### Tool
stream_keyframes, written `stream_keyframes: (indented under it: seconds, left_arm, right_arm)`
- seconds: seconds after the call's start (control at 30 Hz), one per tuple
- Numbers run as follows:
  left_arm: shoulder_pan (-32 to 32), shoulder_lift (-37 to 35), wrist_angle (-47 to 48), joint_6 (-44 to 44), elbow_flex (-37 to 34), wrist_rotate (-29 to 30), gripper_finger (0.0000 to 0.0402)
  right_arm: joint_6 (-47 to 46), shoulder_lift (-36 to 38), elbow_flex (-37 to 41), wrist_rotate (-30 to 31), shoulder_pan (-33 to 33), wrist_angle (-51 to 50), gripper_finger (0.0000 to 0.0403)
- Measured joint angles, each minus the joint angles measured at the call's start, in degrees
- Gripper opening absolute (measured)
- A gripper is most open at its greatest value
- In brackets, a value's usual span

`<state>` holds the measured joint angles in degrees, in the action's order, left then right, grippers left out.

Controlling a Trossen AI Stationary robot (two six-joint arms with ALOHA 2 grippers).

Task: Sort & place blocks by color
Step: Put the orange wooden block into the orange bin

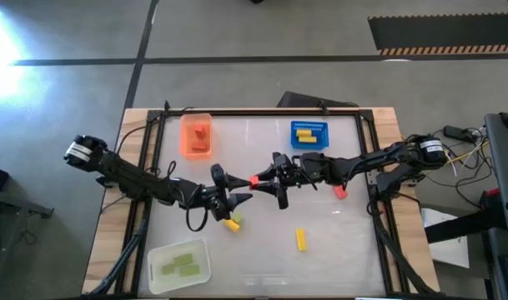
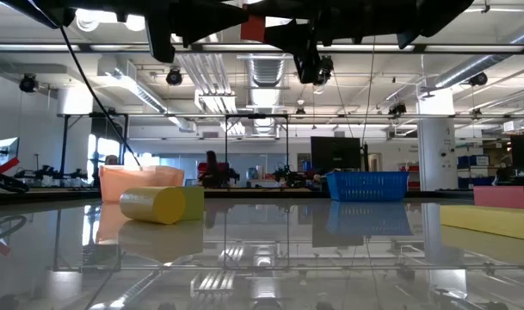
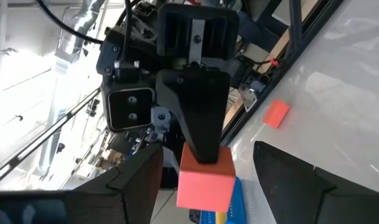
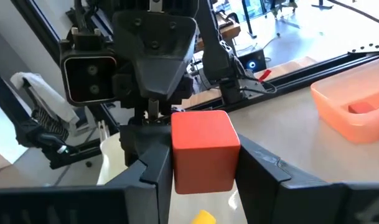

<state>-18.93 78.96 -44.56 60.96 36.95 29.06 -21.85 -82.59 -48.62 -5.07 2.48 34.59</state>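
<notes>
The left gripper next needs to grab the block by its opposite sides, so that it can sort the red cube block into the orange tray point(image 1: 195, 137).
My right gripper point(image 1: 262, 181) is shut on a red cube block point(image 4: 201, 155), held above the middle of the table; the cube also shows high in the low view point(image 2: 253, 27). My left gripper point(image 1: 242, 197) faces it, open, and its two fingers point(image 3: 133, 183) stand on either side of the cube point(image 3: 205, 180) without touching it. Loose blocks lie flat on the table: a yellow one point(image 1: 231, 222) below the grippers, another yellow one point(image 1: 301, 239) and a red one point(image 1: 340, 192). My right gripper pinches the red cube by two opposite faces point(image 4: 177, 158) between its two fingers. The fingers come level from the table's right side. The cube is lifted clear of the table and sits level.
An orange tray point(image 1: 185, 137) with red blocks stands at the far left, a blue basket point(image 1: 309, 143) with yellow blocks at the far right, and a white tray point(image 1: 158, 254) with green blocks at the near left. A black frame rims the table.
</notes>
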Motion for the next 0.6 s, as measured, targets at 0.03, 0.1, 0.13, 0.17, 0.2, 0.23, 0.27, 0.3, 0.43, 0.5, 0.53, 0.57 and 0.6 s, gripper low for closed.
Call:
stream_keyframes:
  seconds: [0.03,0.1,0.13,0.17,0.2,0.23,0.27,0.3,0.43,0.5,0.53,0.57,0.6]
  left_arm:
    - [0.1,0.0,0.0,0.0,0.0,-0.1,0.0231]
    - [0.4,0.0,0.0,0.0,0.0,-0.3,0.0222]
    - [0.6,0.0,0.0,0.0,0.0,-0.3,0.0216]
    - [0.8,0.0,0.0,0.0,0.0,-0.3,0.0210]
    - [1.0,0.0,0.0,0.0,0.0,-0.3,0.0203]
    - [1.2,0.0,0.1,-0.1,0.0,-0.5,0.0196]
    - [1.4,0.0,0.2,-0.1,0.0,-0.5,0.0190]
    - [1.6,0.0,0.3,-0.1,0.0,-0.5,0.0184]
    - [1.7,0.0,1.0,-0.1,0.0,-0.6,0.0167]
    - [1.7,0.0,1.1,-0.1,0.0,-0.6,0.0156]
    - [1.7,0.0,1.2,-0.1,0.0,-0.7,0.0147]
    - [1.7,0.0,1.5,-0.1,0.0,-0.7,0.0137]
    - [1.7,0.0,1.7,-0.1,0.0,-0.6,0.0127]
  right_arm:
    - [-0.1,0.0,0.0,-0.1,0.0,0.0,0.0120]
    - [-0.1,0.0,0.0,-0.6,0.1,0.1,0.0120]
    - [-0.2,-0.1,0.0,-1.0,0.1,0.3,0.0120]
    - [-0.2,-0.2,0.0,-1.2,0.2,0.6,0.0120]
    - [-0.2,-0.4,0.0,-1.2,0.3,0.8,0.0120]
    - [-0.2,-0.6,0.0,-1.1,0.3,0.9,0.0120]
    - [-0.2,-0.8,0.0,-1.2,0.3,1.1,0.0120]
    - [-0.3,-0.9,0.0,-1.2,0.2,1.2,0.0120]
    - [-0.3,-1.8,0.0,-1.2,0.2,2.3,0.0120]
    - [-0.3,-1.9,0.0,-1.2,0.2,2.4,0.0120]
    - [-0.3,-1.9,0.0,-1.2,0.2,2.4,0.0120]
    - [-0.2,-1.9,0.0,-1.2,0.2,2.4,0.0120]
    - [-0.2,-1.9,0.0,-1.2,0.2,2.3,0.0120]
